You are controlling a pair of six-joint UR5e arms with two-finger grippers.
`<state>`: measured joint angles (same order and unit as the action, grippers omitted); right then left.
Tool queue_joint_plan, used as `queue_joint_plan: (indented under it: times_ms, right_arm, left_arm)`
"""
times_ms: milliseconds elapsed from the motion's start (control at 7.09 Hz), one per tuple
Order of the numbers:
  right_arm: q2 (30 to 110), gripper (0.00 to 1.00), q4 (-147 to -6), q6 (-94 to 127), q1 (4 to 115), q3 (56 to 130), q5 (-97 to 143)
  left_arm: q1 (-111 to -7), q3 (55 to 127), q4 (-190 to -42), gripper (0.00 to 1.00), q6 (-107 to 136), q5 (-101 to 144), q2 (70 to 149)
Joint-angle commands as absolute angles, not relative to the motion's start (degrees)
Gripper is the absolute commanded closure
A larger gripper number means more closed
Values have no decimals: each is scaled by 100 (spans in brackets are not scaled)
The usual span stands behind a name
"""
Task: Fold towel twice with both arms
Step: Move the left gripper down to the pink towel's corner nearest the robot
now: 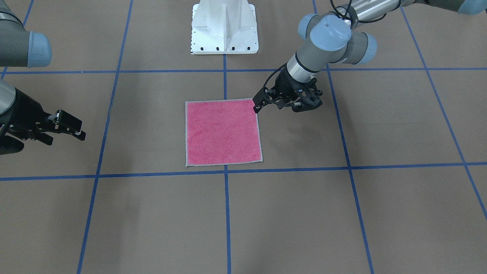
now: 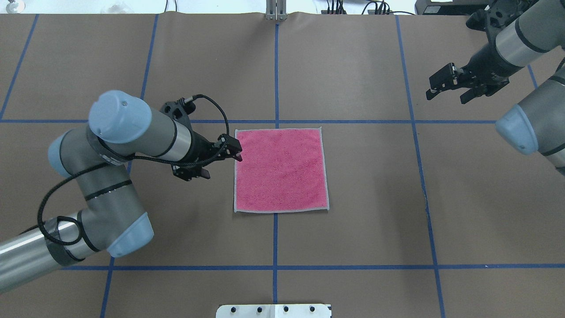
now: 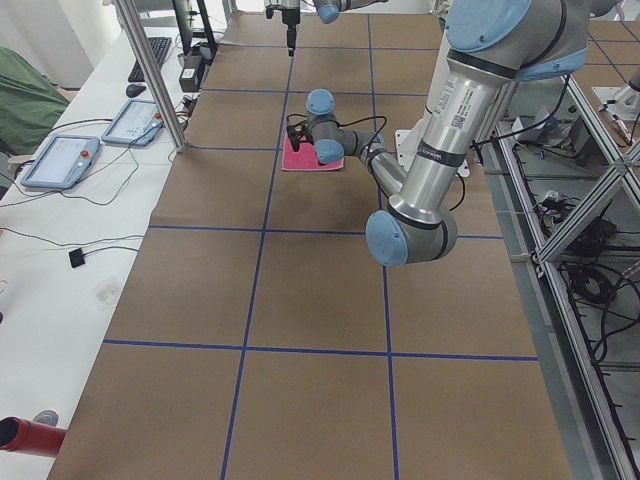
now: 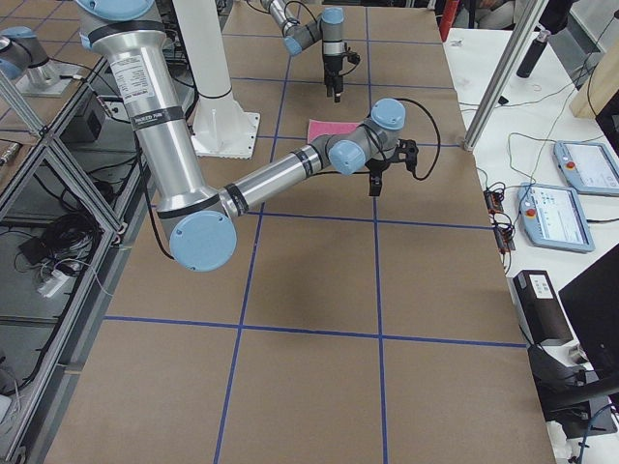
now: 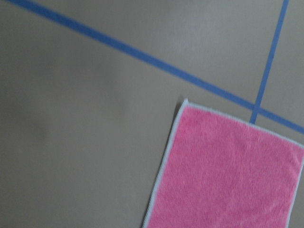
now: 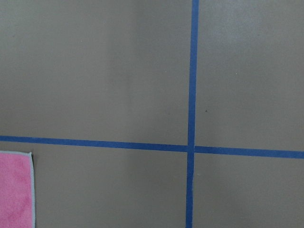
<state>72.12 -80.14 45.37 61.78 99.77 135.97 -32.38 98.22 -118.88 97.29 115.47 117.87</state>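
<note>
The pink towel (image 1: 222, 132) should next be grabbed by my left gripper at its grey-trimmed corner (image 1: 252, 98), to fold the towel over on itself.
The towel (image 1: 222, 131) lies flat and unfolded, pink face up with its light grey trim showing, in the middle of the table (image 2: 280, 170). My left gripper (image 2: 220, 164) is open and empty, raised well above the table by the towel's left edge; in the front-facing view it (image 1: 276, 108) sits at the towel's upper right corner. The left wrist view shows that corner of the towel (image 5: 228, 171) and no fingers. My right gripper (image 2: 446, 97) is open and empty, far off to the right, well apart from the towel (image 1: 66, 137). The right wrist view shows only one towel corner (image 6: 14, 190).
The brown table (image 2: 353, 221) is marked with a grid of blue tape lines (image 2: 276, 66). The white pedestal base (image 1: 224, 26) stands at the robot's side of the table. Tablets and cables (image 3: 60, 160) lie on side benches beyond the table's edge opposite the white pedestal base.
</note>
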Motion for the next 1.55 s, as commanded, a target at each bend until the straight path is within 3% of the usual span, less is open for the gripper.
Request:
queue_joint_plan:
  times_ms: [0, 564, 1410]
  right_arm:
    - [7190, 0, -8007, 4737, 6109, 9985, 13605]
    - [7146, 0, -8007, 4755, 6038, 9984, 13605]
    - [7084, 0, -8007, 4834, 6047, 9984, 13649]
  left_arm:
    - [-2674, 9765, -11874, 0, 10054, 11217, 11874]
    - [-2382, 9457, -11883, 3, 10055, 11145, 11883]
    - [-2355, 9431, -11900, 48, 10028, 11153, 11883]
